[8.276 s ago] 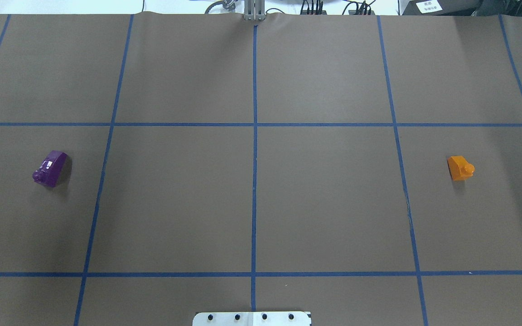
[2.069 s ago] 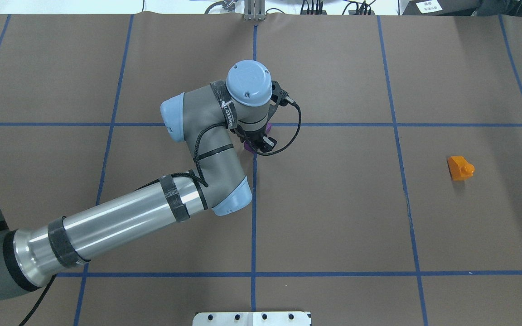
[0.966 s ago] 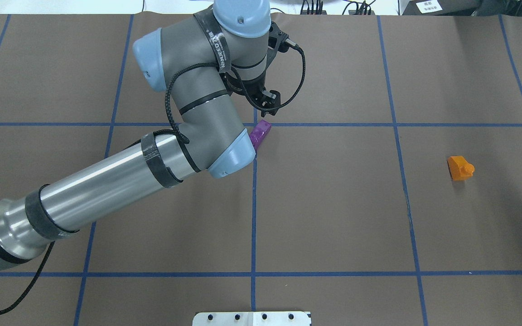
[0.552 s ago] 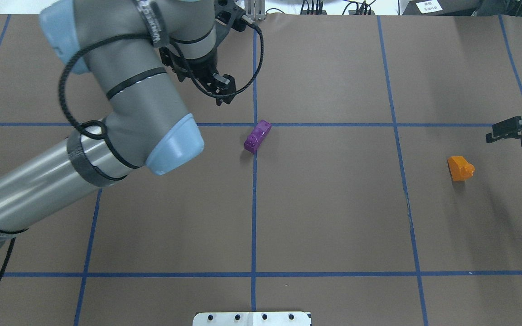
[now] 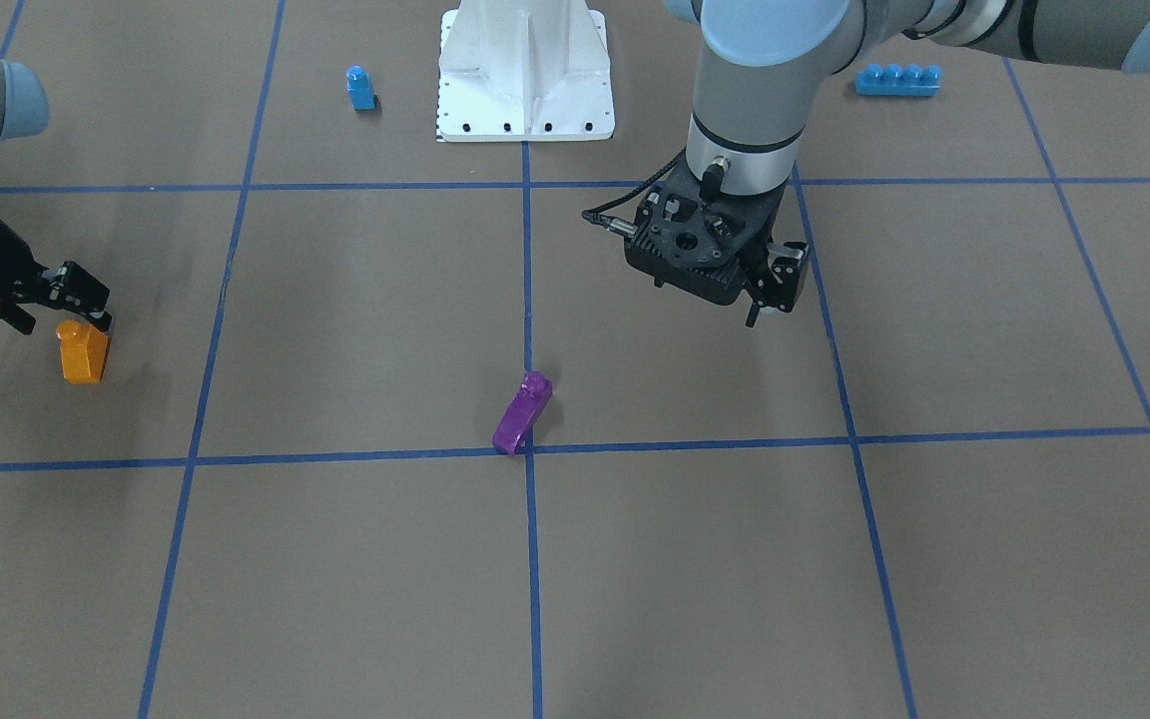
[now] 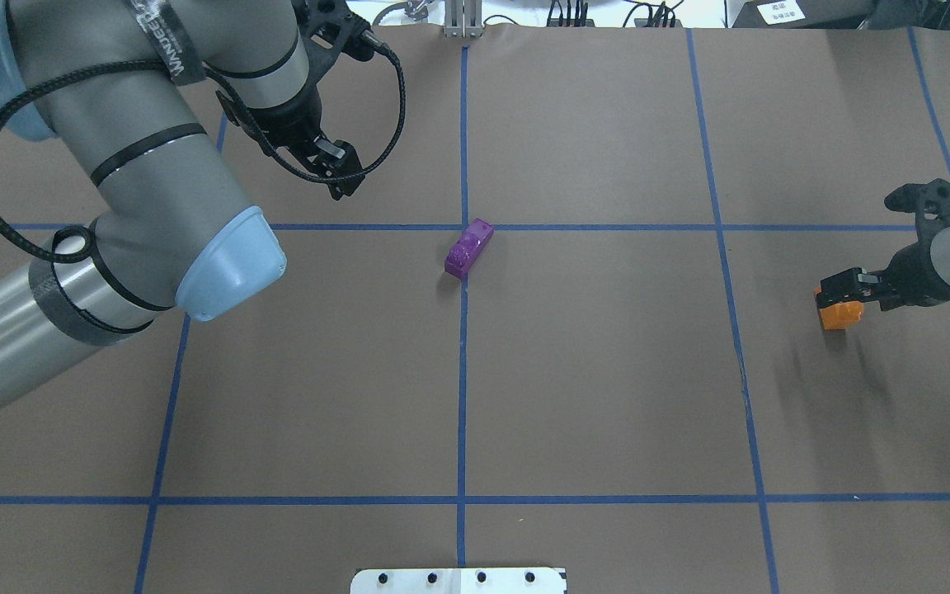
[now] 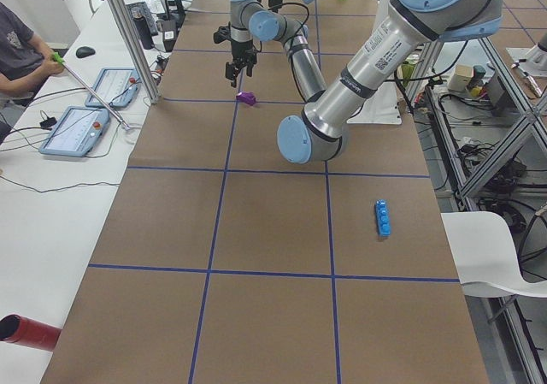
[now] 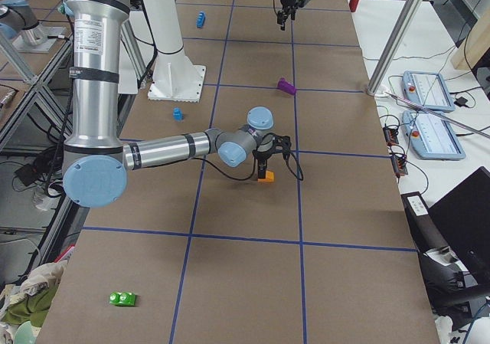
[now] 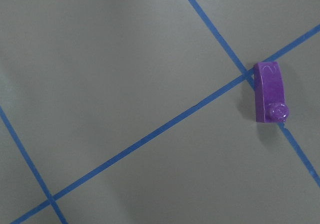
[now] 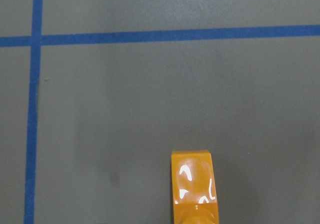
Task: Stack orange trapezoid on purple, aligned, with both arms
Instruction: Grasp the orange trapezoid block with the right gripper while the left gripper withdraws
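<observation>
I should next grab the orange trapezoid with my right gripper by its studded end [image 5: 75, 335], and then stack it, aligned, on the purple block [image 5: 522, 412].
The purple block [image 6: 468, 247] stands upright, stud up, by the middle tape cross, also in the front view [image 5: 522, 411] and the left wrist view [image 9: 270, 94]. My left gripper [image 6: 341, 173] hangs open and empty, raised and apart from the purple block, to its left and farther away in the overhead view [image 5: 770, 298]. The orange trapezoid [image 6: 839, 315] stands on the table at the right [image 5: 83, 352], at the bottom edge of the right wrist view [image 10: 194, 186]. My right gripper [image 6: 844, 289] is open just above it [image 5: 71, 308].
A small blue one-stud block [image 5: 360, 87] and a long blue four-stud brick [image 5: 896, 79] lie near the white robot base [image 5: 525, 70]. A green block [image 8: 122, 299] lies at the table's right end. An operator [image 7: 17, 50] sits beside the table.
My left gripper set the purple block down at the middle, let go, rose and drew back to the left. My right arm came in from the right and reached the orange trapezoid.
</observation>
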You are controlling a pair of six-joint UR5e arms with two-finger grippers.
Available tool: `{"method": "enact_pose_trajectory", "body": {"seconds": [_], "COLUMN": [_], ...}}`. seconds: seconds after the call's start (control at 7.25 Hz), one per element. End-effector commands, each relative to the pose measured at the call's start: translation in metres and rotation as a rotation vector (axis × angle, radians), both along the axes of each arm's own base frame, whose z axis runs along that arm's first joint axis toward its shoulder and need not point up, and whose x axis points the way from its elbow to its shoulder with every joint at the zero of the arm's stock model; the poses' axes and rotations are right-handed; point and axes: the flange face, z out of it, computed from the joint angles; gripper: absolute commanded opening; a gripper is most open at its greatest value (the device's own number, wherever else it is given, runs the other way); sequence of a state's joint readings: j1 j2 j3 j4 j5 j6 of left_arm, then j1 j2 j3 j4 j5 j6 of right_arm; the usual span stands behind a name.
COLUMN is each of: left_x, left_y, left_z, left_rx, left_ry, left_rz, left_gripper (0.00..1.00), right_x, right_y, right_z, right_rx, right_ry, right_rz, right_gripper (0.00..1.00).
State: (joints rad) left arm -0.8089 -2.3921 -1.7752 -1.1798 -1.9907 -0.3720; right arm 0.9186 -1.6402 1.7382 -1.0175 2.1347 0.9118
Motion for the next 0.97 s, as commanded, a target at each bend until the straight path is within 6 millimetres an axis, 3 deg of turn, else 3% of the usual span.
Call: {"method": "enact_pose_trajectory", "body": {"seconds": [0.0,0.28,0.41,0.55,0.83], "left_x": [0.0001,0.0018,0.0018,0.0018,0.0037], "left_y": [0.0006,0.0017,0.0017,0.0017,0.0026], "left_z": [0.001,0.001,0.001,0.002,0.0104], "left_rx": [-0.002,-0.002,-0.002,-0.004,-0.011], "left_ry": [0.0,0.0,0.0,-0.001,-0.008], "left_rz": [0.001,0.004,0.004,0.004,0.007], "left_gripper": [1.0,1.0,1.0,1.0,1.0], "right_x": [-0.0137,-0.0151,-0.0163,-0.0175,-0.0217], "right_y": [-0.0062,-0.0064,-0.0078,-0.0094,-0.0142], "right_z": [0.0172,0.0268,0.0262,0.0271,0.0263], "right_rx": [-0.015,-0.019,-0.02,-0.021,-0.02], "right_ry": [0.022,0.034,0.033,0.034,0.031], "right_rz": [-0.017,-0.03,-0.031,-0.031,-0.034], "right_gripper": [1.0,0.97,0.75,0.63,0.58]}}
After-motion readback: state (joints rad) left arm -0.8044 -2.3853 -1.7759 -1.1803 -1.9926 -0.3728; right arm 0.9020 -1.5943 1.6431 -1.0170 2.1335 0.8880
